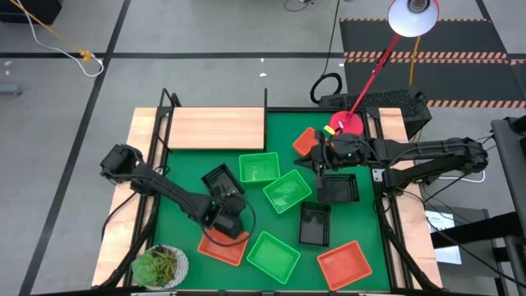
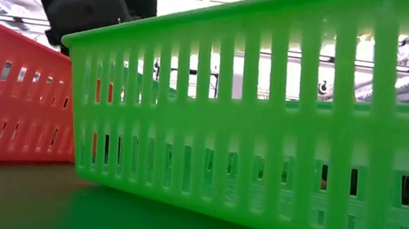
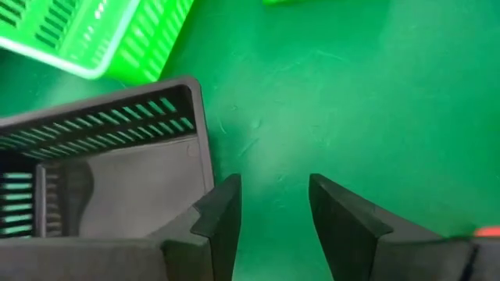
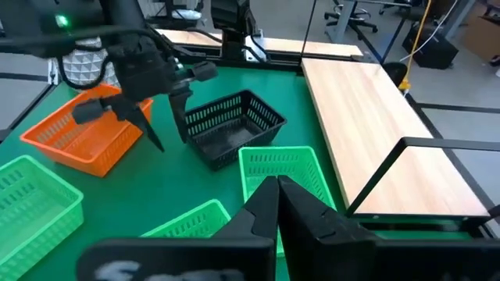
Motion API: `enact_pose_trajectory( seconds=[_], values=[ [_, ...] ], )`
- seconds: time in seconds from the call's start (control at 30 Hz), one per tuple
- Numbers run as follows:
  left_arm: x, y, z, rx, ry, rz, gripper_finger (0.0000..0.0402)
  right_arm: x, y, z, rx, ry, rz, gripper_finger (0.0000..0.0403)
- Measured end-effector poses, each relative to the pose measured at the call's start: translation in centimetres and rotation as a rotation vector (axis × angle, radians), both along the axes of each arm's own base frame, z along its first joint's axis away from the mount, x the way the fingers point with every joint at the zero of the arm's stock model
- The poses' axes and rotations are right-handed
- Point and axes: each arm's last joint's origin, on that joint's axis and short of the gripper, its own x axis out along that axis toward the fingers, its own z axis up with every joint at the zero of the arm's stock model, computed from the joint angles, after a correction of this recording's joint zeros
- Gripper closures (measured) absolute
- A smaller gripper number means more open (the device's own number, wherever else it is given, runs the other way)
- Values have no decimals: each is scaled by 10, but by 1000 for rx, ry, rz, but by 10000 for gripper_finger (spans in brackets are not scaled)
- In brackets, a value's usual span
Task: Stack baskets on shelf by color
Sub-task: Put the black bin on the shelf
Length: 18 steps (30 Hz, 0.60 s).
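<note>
I need my left gripper to grab the black basket by its rim [image 3: 201, 144] next, to stack the black baskets on the shelf.
Several baskets lie scattered on the green mat [image 1: 362, 222]. The light-wood shelf [image 1: 218, 127] stands at the far left. My left gripper [image 3: 273, 207] is open and slants down beside a black basket [image 3: 101, 156] [image 1: 220, 178], its fingers over bare mat at the basket's end wall. A red-orange basket [image 1: 223, 245] lies just near of it, and green baskets [image 1: 259, 167] [image 1: 288, 191] lie to its right. My right gripper [image 4: 277, 195] [image 1: 319, 160] is shut and empty, hanging above the mat's middle near another black basket [image 1: 338, 187]. My left gripper has one finger [image 3: 223, 207] right at the outer side of the black basket's end wall [image 3: 205, 148], coming from above at a slant. Whether the finger touches the wall, I cannot tell. Nothing lies between the two fingers.
A third green basket [image 1: 274, 255], a black one [image 1: 315, 224] and a red-orange one [image 1: 343, 265] lie toward the near edge; another red-orange one [image 1: 306, 141] is by the lamp's red base [image 1: 345, 125]. A potted plant [image 1: 160, 265] stands at the near left corner.
</note>
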Motion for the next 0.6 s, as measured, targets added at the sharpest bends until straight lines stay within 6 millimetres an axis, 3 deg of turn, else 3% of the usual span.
enact_pose_trajectory(
  seconds=[0.2,0.33,0.6],
  values=[
    [-6,-1,21,34,-12,-48,247,0,-2,0,-16,-4,0,403],
    [-7,-2,18,84,30,-112,247,0,-2,1,-17,-8,1,403],
    [-5,12,6,106,46,-16,247,-1,-2,-1,-14,8,0,403]
  ],
)
